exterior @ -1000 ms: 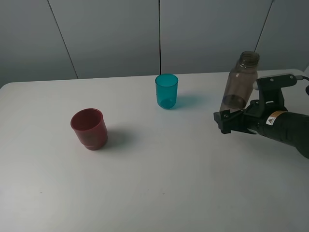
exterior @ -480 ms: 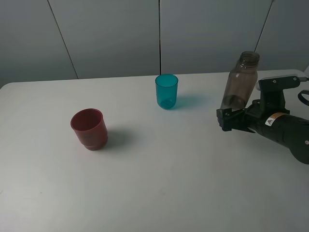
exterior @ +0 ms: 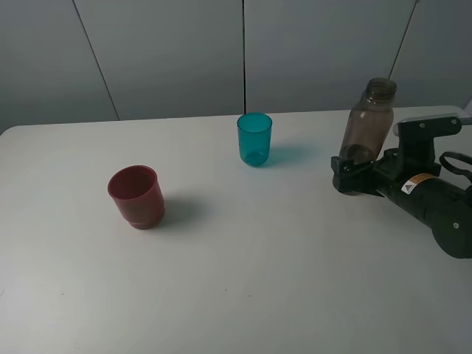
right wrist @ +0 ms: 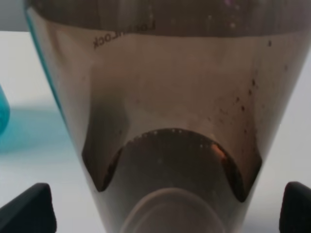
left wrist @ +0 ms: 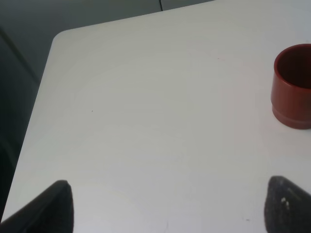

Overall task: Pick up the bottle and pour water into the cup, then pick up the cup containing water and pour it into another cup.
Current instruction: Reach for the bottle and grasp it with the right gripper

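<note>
The robot's right hand should next grab the bottle by its lower body, so the bottle's opening (exterior: 382,84) stays free to pour water into the teal-blue cup.
The smoky grey-brown bottle (exterior: 367,122) stands uncapped at the table's right side. My right gripper (exterior: 351,174) is at its base, jaws open, with a finger on either side of it. In the right wrist view the bottle (right wrist: 165,121) fills the frame between the two dark fingertips of the right gripper (right wrist: 160,213). The teal-blue cup (exterior: 254,139) stands upright at the back middle, left of the bottle. The dark red cup (exterior: 136,196) stands upright at the left and also shows in the left wrist view (left wrist: 293,87). My left gripper (left wrist: 170,206) is open and empty, short of the red cup.
The white table (exterior: 243,280) has its left edge and rounded back corner in the left wrist view (left wrist: 53,43). Grey wall panels (exterior: 169,51) stand behind the table. The right arm's black body (exterior: 435,206) lies over the table's right edge.
My right gripper has moved forward to the bottle's base, so the bottle now sits between its fingers. The bottle and both cups have not moved.
</note>
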Controlling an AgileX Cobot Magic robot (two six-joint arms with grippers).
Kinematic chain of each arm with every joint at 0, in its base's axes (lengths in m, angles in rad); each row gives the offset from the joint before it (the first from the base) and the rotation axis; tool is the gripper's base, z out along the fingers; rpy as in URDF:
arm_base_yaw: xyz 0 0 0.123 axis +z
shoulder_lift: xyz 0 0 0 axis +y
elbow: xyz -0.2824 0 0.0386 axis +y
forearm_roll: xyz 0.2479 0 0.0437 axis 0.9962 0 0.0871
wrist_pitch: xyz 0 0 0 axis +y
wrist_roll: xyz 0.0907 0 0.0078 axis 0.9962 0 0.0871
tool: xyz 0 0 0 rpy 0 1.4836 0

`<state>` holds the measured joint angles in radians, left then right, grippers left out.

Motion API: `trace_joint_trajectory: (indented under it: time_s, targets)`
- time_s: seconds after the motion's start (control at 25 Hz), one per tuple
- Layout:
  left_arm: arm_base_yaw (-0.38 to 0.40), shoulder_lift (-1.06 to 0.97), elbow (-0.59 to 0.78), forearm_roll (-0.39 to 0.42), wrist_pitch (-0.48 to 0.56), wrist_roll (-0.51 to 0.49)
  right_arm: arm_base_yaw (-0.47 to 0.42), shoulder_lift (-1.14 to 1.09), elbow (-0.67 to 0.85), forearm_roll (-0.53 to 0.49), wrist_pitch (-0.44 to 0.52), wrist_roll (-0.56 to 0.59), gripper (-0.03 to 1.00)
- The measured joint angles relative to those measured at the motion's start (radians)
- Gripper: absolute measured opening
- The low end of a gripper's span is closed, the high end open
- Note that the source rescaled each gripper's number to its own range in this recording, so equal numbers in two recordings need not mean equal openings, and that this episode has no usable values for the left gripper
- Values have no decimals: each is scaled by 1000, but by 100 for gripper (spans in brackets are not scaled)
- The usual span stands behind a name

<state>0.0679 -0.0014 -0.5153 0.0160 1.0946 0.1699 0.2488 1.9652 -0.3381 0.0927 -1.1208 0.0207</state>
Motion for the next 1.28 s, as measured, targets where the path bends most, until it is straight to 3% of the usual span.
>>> trace_joint_trajectory:
  time_s: [0.28, 1.28]
  targets:
    - [0, 0, 0, 0, 0, 0, 0, 57, -2, 0, -77, 0, 100]
    - [0, 0, 0, 0, 1, -2, 0, 101, -111, 10, -85, 13, 100]
